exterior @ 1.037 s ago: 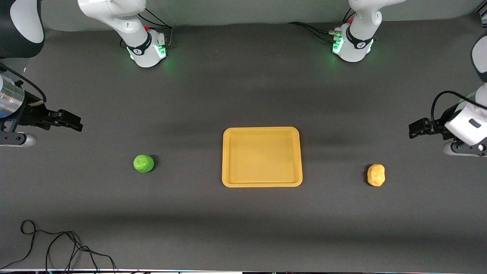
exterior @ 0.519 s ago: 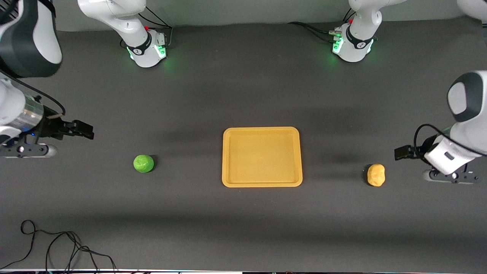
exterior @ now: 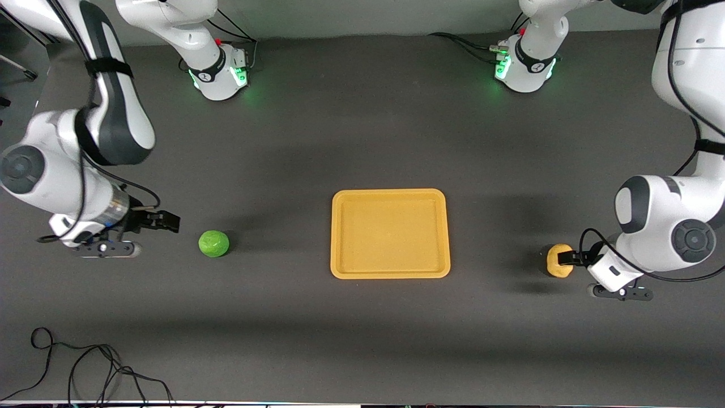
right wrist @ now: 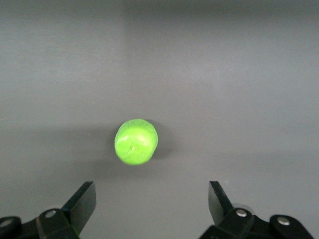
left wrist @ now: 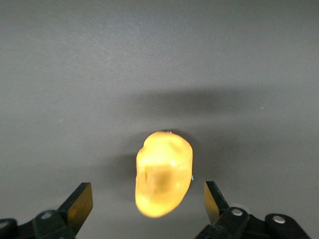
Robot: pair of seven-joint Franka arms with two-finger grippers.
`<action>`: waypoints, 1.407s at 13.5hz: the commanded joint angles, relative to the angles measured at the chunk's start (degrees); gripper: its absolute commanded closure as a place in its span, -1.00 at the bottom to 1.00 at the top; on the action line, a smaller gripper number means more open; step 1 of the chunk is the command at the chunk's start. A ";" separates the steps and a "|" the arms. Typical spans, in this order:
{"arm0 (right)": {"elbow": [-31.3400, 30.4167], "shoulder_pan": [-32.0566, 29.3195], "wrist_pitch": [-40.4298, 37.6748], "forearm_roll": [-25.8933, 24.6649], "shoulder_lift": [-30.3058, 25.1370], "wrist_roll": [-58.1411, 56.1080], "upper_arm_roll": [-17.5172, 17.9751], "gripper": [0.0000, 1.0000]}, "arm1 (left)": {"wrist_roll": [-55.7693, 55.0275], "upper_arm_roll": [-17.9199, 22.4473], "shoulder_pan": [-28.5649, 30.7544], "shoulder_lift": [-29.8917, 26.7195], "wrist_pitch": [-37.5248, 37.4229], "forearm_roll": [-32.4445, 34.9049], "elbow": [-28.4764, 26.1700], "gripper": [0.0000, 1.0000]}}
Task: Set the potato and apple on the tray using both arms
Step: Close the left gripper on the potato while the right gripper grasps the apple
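Observation:
The left gripper's fingers stop short around the potato's near end [left wrist: 157,204], so it isn't time to close on the potato yet. The left gripper should first move down about 4 cm toward the potato.
The yellow-orange tray [exterior: 340,235] lies empty at the table's middle. The green apple [exterior: 213,243] sits on the table toward the right arm's end; in the right wrist view the apple [right wrist: 136,141] lies ahead of the fingers. My right gripper [exterior: 168,222] is open, high above the table, short of the apple. The yellow-tan potato [exterior: 557,261] sits toward the left arm's end. My left gripper [exterior: 566,259] is open at the potato's edge; in the left wrist view the potato [left wrist: 163,173] reaches between the fingers [left wrist: 79,205], not gripped.
A black cable [exterior: 85,368] lies looped on the table near the front camera at the right arm's end. The two arm bases [exterior: 218,73] stand along the table's edge farthest from the front camera.
Both arms have swung down and inward. The right gripper has come closer to the apple. The left gripper has reached the potato. Apple, potato and tray have not moved.

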 commanded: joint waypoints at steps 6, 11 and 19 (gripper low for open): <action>-6.27 4.65 21.55 -0.13 10.21 9.62 0.09 -1.00 | -6.21 -0.02 -0.83 2.18 4.62 7.64 -3.64 -0.91; -6.27 4.57 21.11 -3.38 10.39 9.53 0.09 -1.00 | -6.30 -0.20 -0.57 1.74 3.49 7.55 -3.21 0.34; -6.18 4.30 22.43 -3.99 14.43 10.06 0.01 -0.29 | -20.15 -9.84 -3.37 -4.33 -15.94 2.89 5.05 0.47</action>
